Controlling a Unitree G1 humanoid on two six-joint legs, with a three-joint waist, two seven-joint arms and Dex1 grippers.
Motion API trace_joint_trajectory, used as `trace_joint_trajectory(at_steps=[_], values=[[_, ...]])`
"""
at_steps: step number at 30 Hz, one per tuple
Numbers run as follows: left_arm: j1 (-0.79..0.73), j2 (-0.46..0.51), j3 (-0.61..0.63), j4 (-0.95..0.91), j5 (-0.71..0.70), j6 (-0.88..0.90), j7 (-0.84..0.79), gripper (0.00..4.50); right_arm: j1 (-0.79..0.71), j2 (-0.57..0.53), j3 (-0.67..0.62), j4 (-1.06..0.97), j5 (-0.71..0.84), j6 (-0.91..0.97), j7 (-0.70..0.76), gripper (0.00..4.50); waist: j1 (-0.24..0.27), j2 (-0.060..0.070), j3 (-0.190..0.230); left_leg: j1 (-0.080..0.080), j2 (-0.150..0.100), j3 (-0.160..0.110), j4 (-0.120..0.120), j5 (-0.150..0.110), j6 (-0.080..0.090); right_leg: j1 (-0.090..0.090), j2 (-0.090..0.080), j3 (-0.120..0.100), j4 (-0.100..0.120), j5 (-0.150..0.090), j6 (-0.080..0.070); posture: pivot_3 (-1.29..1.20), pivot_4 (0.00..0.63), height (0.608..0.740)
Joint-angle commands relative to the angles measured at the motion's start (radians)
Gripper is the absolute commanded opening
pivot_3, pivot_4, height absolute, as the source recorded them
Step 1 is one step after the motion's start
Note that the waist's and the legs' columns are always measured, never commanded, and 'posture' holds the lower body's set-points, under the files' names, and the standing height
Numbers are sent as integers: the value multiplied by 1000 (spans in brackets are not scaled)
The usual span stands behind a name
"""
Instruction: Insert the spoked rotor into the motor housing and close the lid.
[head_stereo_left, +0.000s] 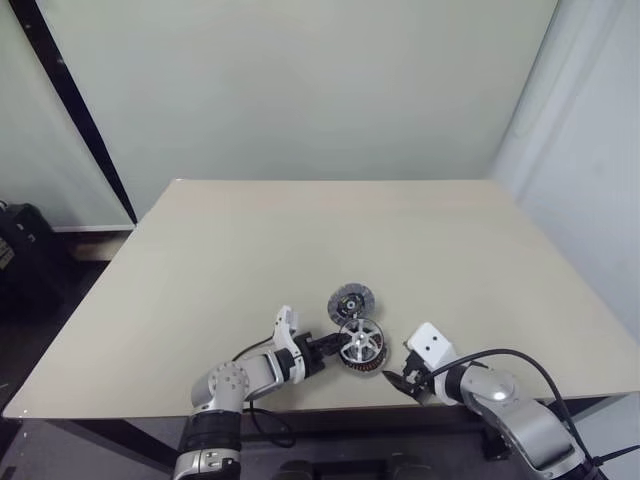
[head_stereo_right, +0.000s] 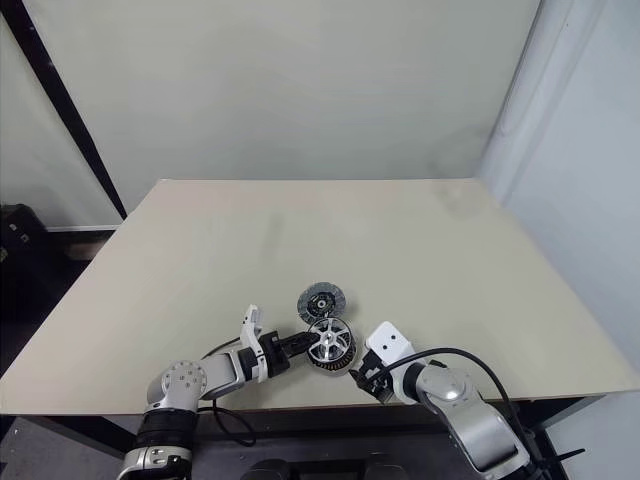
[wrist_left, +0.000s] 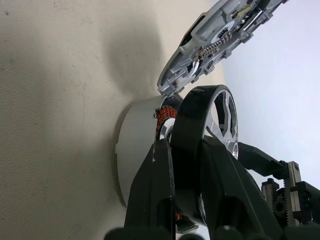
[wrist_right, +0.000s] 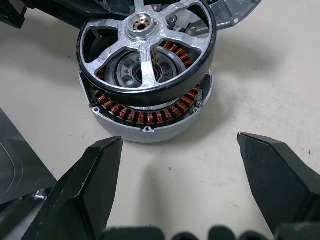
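Note:
Next, my right gripper grabs the rotor by the free side of its dark rim, since my left gripper already crowds the opposite side.
The silver spoked rotor hovers tilted just over the motor housing, whose copper windings show in the gap beneath its dark rim. My left gripper is shut on the rotor's rim, one finger over the top and the other beneath. The housing rests on the table near the front edge. The lid, a grey disc with a dark toothed rim, lies just behind the housing. My right gripper stands open a little to the right of the housing, nothing between its fingers.
The beige table stretches back to a pale wall. Its front edge runs close under both grippers. A dark bag stands on the floor at the far left.

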Motion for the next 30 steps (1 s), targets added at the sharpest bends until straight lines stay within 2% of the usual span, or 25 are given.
trace_joint_trajectory(at_steps=[1, 30], values=[[-13, 5, -6, -20, -10, 20, -20, 322, -5, -3, -28, -36, 0, -2, -6, 4028, 0, 0, 0, 0, 0, 0, 0, 0, 0, 0, 0, 0, 0, 0, 0, 0, 0, 740], [-37, 34, -4, -116, -28, 77, -26, 322, 1, 12, -22, -30, 3, 1, -20, 4028, 0, 0, 0, -1, 0, 0, -2, 1, 2, -1, 1, 0, 1, 0, 0, 0, 0, 740]])
